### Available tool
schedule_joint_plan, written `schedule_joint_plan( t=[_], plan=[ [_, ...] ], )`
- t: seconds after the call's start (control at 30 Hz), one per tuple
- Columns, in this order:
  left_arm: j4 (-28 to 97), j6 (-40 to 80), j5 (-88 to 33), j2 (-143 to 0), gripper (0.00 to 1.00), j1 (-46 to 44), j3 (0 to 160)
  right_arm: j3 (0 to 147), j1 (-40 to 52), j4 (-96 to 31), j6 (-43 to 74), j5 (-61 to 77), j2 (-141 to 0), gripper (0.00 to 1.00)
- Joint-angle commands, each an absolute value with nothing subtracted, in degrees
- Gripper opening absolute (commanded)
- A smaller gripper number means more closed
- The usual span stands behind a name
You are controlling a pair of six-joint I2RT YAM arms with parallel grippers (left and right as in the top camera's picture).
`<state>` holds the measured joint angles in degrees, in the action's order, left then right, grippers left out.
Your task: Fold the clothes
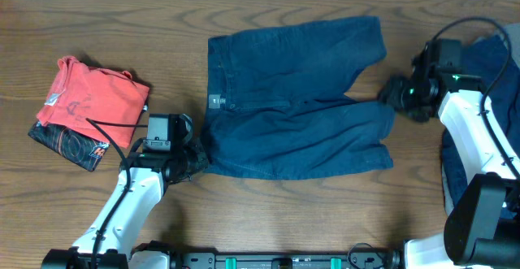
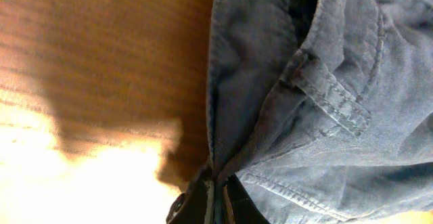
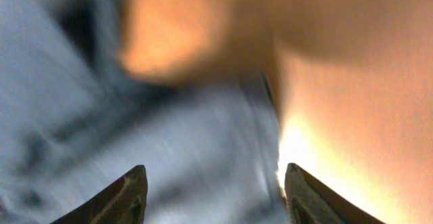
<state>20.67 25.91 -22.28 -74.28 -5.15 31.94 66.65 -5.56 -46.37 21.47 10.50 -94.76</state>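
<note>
The shorts' near leg should be folded over the other leg. I need to grab it next with my right gripper, by the corner of its end farthest from the gap between the legs.
A pair of dark navy shorts (image 1: 292,98) lies spread flat in the middle of the table, waistband to the left, legs to the right. My left gripper (image 1: 195,159) is shut on the shorts' lower left waist corner; the wrist view shows the fingers (image 2: 216,200) pinching the seamed fabric (image 2: 325,95). My right gripper (image 1: 394,94) is open at the right end of the shorts, by the gap between the legs. Its wrist view is blurred, with blue cloth (image 3: 210,149) between the spread fingers (image 3: 213,183).
A folded red-orange T-shirt (image 1: 97,94) lies on a black garment with orange print (image 1: 69,143) at the left. More blue cloth (image 1: 496,98) is piled at the right edge, partly under my right arm.
</note>
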Motion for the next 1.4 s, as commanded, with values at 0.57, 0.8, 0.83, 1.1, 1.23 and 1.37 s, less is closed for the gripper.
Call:
schedule_joint_plan(
  t=[0.57, 0.8, 0.83, 1.1, 1.23, 1.37],
  plan=[
    [25.26, 26.65, -22.0, -74.61, 0.06, -5.23, 31.92, 49.28, -5.93, -54.39, 28.99, 16.53, -90.37, 0.61],
    [27.44, 26.68, -22.0, -74.61, 0.06, -5.23, 31.92, 41.8, -5.93, -39.59, 33.23, 16.51, -90.37, 0.58],
    [27.64, 26.68, -22.02, -74.61, 0.06, -5.23, 31.92, 41.3, -5.93, -38.57, 33.23, 16.51, -90.37, 0.56],
    [29.15, 26.65, -23.75, -74.59, 0.06, -5.23, 31.92, 40.32, -5.93, -38.48, 33.21, 15.88, -90.37, 0.01],
    [30.35, 25.5, -29.61, -74.46, 0.06, -5.23, 31.92, 40.47, -6.04, -41.3, 32.64, 15.86, -89.97, 0.01],
    [35.07, 23.94, -32.38, -72.73, 0.06, -5.23, 32.08, 41.82, -7.57, -45.87, 31.22, 15.64, -86.96, 0.01]
  ],
)
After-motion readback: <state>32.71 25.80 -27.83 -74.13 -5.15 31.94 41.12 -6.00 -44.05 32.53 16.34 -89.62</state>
